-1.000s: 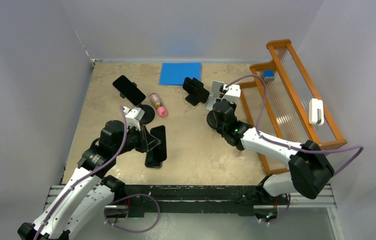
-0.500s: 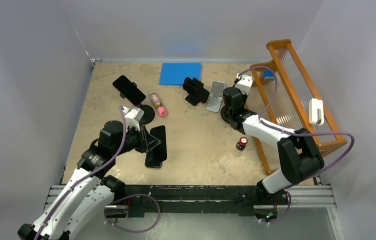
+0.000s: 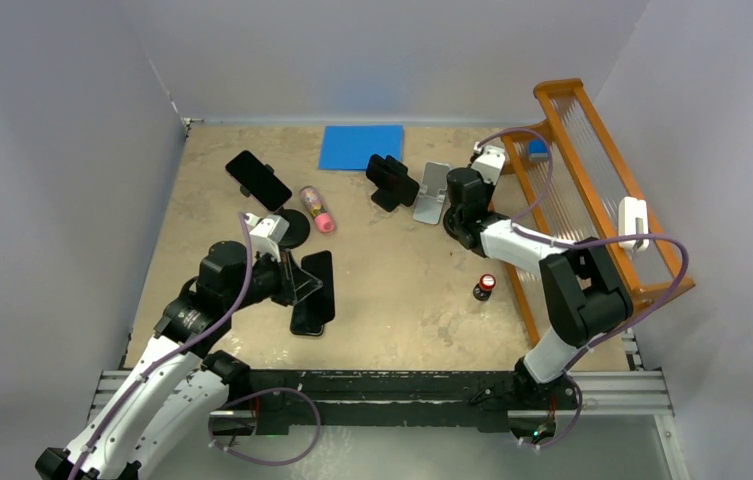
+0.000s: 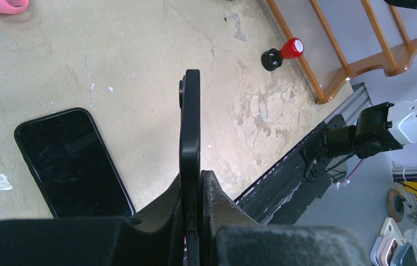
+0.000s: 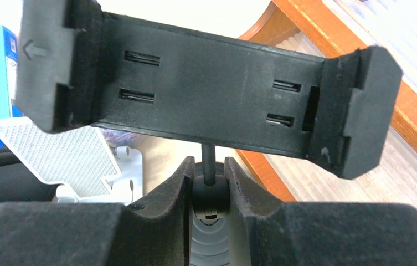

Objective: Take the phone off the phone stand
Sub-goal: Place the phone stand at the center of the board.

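Note:
The black phone stand's round base is on the flat table and the phone stand would remain upright beside the white stand, so it is time for my right gripper to open now.
My left gripper is shut on a black phone, held edge-on well above the table; in the top view the gripper grips this phone at mid-left. A second black phone lies flat on the table beside it. My right gripper is shut on the stem of a black phone stand, whose clamp cradle is empty. In the top view the right gripper is near the orange rack and the arm hides most of that stand.
Another phone on a round-based stand is at the back left. A black stand, a white stand, a blue sheet, a pink bottle and a red-capped bottle are around. The orange rack lines the right side.
My right arm has swung right and back toward the rack, still holding the stand, which uncovered the red-capped bottle. The left arm and its phone have not moved.

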Robot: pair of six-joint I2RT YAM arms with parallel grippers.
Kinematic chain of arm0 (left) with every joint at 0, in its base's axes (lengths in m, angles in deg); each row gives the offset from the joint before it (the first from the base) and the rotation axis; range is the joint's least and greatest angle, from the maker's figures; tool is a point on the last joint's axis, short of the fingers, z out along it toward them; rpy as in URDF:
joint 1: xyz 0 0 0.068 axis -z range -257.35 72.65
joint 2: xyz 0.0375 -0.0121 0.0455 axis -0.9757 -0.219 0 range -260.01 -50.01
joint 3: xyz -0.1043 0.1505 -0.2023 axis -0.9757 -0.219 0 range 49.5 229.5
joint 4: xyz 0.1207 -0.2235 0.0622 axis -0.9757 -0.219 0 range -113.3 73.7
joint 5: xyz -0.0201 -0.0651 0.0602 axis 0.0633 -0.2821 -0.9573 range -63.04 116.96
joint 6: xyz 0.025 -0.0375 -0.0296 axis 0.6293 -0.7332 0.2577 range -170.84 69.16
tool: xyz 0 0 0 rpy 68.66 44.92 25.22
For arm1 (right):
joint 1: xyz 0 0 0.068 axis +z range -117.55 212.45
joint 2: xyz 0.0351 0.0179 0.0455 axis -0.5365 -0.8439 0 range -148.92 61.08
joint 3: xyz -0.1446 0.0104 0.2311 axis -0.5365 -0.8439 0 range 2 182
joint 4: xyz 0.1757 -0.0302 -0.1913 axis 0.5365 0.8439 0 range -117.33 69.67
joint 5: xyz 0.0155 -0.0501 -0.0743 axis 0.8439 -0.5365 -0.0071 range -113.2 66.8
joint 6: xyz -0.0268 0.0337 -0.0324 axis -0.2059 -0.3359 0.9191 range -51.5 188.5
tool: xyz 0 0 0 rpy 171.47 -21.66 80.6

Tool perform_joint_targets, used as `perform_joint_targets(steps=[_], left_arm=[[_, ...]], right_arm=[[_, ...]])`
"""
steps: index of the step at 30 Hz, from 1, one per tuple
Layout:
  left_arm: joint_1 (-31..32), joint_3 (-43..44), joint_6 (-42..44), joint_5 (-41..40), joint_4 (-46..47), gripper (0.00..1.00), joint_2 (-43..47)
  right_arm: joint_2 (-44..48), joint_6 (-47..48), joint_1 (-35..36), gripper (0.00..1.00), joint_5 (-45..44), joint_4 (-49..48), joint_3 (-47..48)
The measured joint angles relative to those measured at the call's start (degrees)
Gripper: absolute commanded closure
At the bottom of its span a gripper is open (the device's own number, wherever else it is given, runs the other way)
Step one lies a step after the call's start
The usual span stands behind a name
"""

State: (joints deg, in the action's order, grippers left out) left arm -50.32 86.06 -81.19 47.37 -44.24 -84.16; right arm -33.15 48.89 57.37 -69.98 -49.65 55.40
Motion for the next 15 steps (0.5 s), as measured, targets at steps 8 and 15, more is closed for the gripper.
perform_joint_targets(steps=[8,15], left_arm=[[0.0,0.0,0.0,0.2,0.0,1.0,-0.1],[0.0,0.0,0.0,0.5,0.0,1.0,-0.1]], right_arm=[[-1.1,-1.0,-0.6,0.32,0.4,-0.6,0.9],[1.4,-2.1,-0.6,0.09,1.6,0.3,0.8]])
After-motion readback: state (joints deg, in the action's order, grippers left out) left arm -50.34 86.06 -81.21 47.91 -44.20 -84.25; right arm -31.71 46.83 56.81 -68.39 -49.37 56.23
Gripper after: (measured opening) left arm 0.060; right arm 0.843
